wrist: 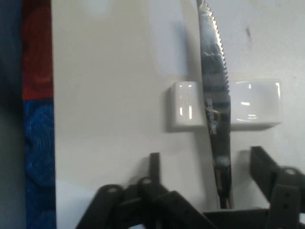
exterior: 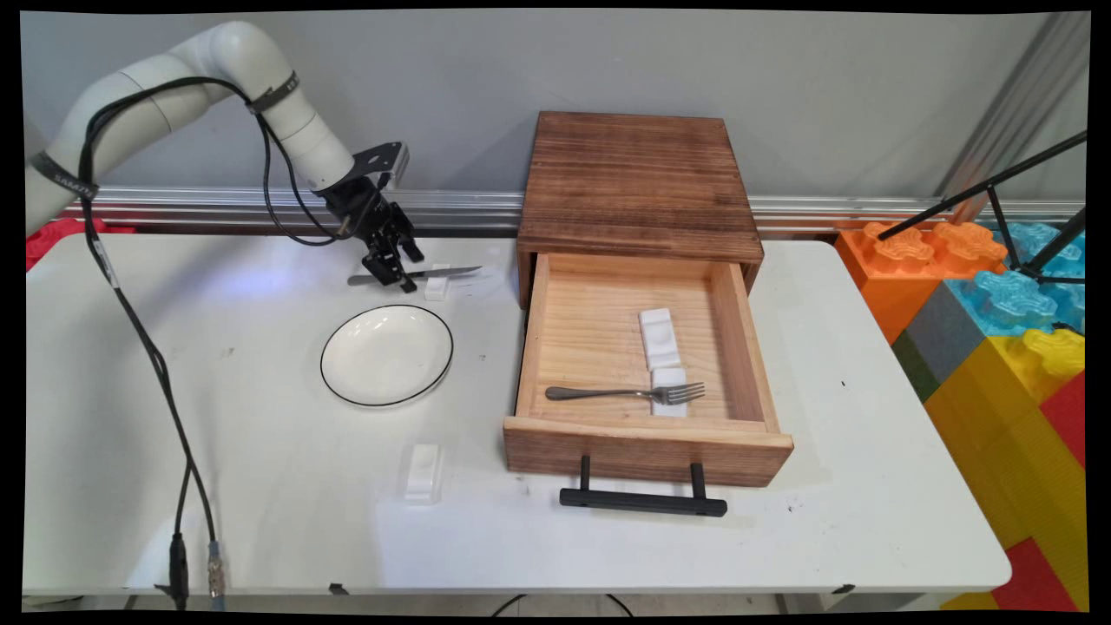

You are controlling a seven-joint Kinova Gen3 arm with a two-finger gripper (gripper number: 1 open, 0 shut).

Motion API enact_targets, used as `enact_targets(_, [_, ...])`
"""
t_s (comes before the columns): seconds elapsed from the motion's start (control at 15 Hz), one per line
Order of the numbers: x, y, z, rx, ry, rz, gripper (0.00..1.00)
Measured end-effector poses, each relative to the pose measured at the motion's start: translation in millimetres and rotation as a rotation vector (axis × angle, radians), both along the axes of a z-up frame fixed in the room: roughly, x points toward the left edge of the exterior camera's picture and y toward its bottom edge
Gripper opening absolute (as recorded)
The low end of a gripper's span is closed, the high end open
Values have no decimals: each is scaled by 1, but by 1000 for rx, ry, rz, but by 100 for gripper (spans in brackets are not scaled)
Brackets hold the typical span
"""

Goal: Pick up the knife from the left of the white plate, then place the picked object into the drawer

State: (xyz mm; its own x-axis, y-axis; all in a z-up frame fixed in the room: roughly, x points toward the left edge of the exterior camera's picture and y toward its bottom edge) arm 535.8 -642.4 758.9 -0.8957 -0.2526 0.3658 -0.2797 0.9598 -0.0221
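I will grab the knife (wrist: 215, 86) by its handle next, close to the blade (wrist: 223, 179). My gripper will then lift the knife off its white rest.
A serrated table knife (exterior: 451, 272) lies at the back left of the table, its blade resting across a small white rest (exterior: 437, 285). My gripper (exterior: 395, 271) is low over the knife's handle end. In the hand view the knife (wrist: 215, 86) runs up the frame over the white rest (wrist: 257, 102), and my gripper (wrist: 207, 162) is open, one finger on each side of the knife and neither touching it. A white plate with a black rim (exterior: 386, 354) sits just in front of the knife.
A wooden box (exterior: 638, 178) stands right of the knife, its drawer (exterior: 647, 447) pulled out, holding a fork (exterior: 625, 393) and two white rests (exterior: 660, 337). Another white rest (exterior: 423, 473) lies near the table's front. Large toy bricks (exterior: 998, 321) stand off the right edge.
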Motion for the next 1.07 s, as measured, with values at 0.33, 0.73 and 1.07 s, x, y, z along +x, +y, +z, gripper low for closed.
enact_targets(0.33, [4, 1, 2, 12, -14, -8, 0])
enact_targets(0.73, [4, 4, 1, 32, -35, -32, 0])
enact_targets(1.07, [6, 8, 4, 27, -33, -39, 0])
